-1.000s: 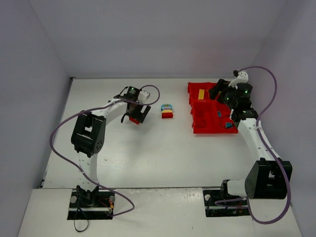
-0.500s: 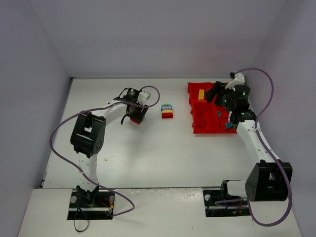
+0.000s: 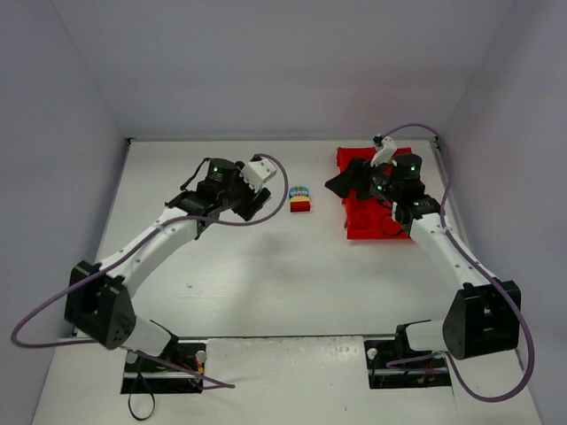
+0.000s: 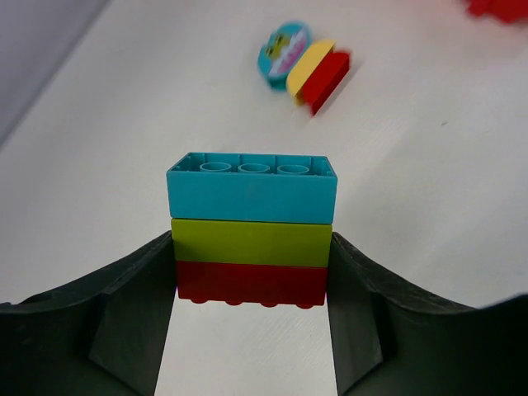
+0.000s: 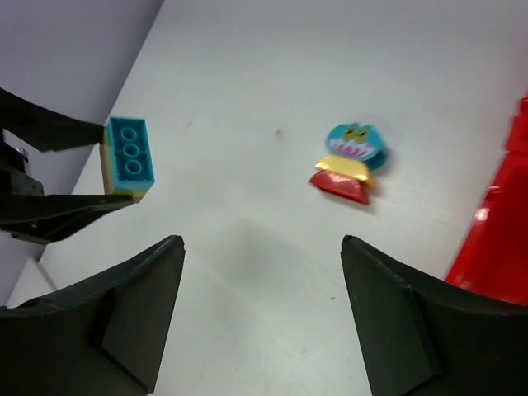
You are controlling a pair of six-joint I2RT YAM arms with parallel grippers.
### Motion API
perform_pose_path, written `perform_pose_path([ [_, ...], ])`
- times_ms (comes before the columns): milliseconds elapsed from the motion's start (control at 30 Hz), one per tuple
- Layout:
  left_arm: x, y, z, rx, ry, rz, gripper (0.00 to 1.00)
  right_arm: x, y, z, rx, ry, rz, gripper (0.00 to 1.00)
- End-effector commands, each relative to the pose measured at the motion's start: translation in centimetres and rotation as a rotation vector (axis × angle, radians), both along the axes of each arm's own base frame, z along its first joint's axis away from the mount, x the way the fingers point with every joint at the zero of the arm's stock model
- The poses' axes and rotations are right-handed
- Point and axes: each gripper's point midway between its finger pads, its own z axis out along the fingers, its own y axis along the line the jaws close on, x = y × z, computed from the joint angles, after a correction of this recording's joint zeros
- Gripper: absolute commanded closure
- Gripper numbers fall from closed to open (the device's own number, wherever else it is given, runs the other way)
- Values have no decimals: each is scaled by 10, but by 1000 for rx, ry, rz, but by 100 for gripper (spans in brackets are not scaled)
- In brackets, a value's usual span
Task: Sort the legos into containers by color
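Note:
The right gripper grabs only the teal brick by its long sides next, to pull it off the green.
My left gripper (image 4: 252, 257) is shut on a stack of three bricks (image 4: 252, 227), teal over green over red, held above the table; the right wrist view shows it too (image 5: 128, 158). In the top view the left gripper (image 3: 252, 204) is left of a small stack (image 3: 299, 199) of a round teal piece, a yellow piece and a red piece lying on the table, which also shows in both wrist views (image 4: 301, 62) (image 5: 351, 162). My right gripper (image 3: 341, 184) is open and empty (image 5: 262, 247), over the table at the left edge of the red tray (image 3: 372, 223).
The tray's red wall shows at the right edge of the right wrist view (image 5: 495, 239). White walls close the table at the back and sides. Purple cables loop from both arms.
The left arm has swung and lifted, carrying the brick stack slightly right toward the small stack. The right gripper has moved left from over the tray to its left edge.

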Motion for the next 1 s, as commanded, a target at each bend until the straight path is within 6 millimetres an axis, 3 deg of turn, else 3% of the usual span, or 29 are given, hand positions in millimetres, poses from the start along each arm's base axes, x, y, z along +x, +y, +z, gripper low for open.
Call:
perform_pose_path([
  [0,-17,-20,67,-37,-212,-157,100,-20,40,34,100,-37,190,27],
  [200,-63,-27,112,-93,-308,-270,100,-51,88,47,132,-28,329,27],
  [333,-78,-27,116,-96,-355,-319,100,-63,111,57,149,-46,381,27],
  [600,-91,-26,114,-77,-406,-360,100,-83,155,65,171,-48,462,27],
  [967,-90,-29,110,-85,-429,-364,100,-84,189,57,170,-8,493,33],
])
